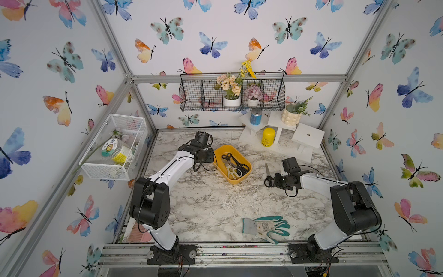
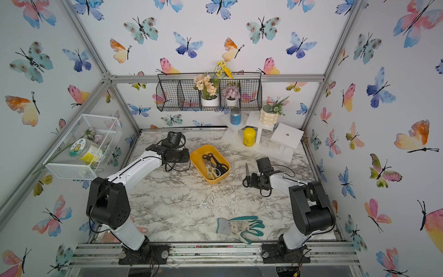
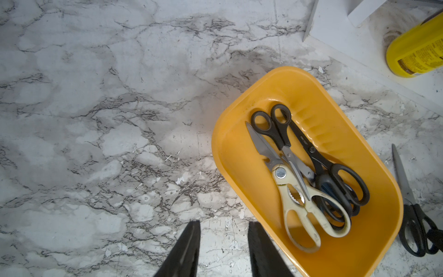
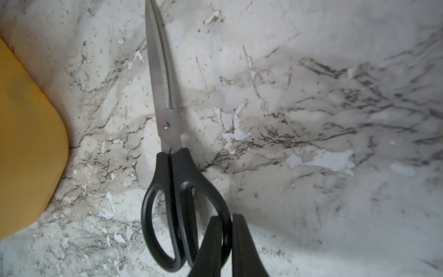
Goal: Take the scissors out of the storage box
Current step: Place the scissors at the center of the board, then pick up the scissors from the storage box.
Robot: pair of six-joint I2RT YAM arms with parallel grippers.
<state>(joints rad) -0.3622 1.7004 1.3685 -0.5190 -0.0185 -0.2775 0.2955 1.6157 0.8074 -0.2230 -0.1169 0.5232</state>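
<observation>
The black-handled scissors' blades and free loop lie flat against the marble tabletop, so it is time now for my right gripper to release the scissors.
The yellow-orange storage box (image 1: 224,147) (image 2: 201,148) stands mid-table and holds several scissors (image 1: 235,165) (image 2: 213,165). Among them are cream-handled shears (image 3: 309,211) and black-handled pairs (image 3: 335,177). One long black-handled pair (image 1: 267,172) (image 2: 247,171) (image 4: 163,96) is outside, right of the box, low over the marble, blades pointing to the back. My right gripper (image 4: 226,217) is shut on the rim of its handle loop. My left gripper (image 3: 224,223) is open over bare marble just left of the box (image 3: 239,153), with nothing between its fingers.
A yellow canister (image 1: 268,136) and white stands (image 1: 308,135) sit at the back right. Green gloves (image 1: 266,227) lie near the front edge. A white mesh basket (image 1: 112,146) hangs on the left wall, and a black wire shelf (image 1: 232,93) on the back wall.
</observation>
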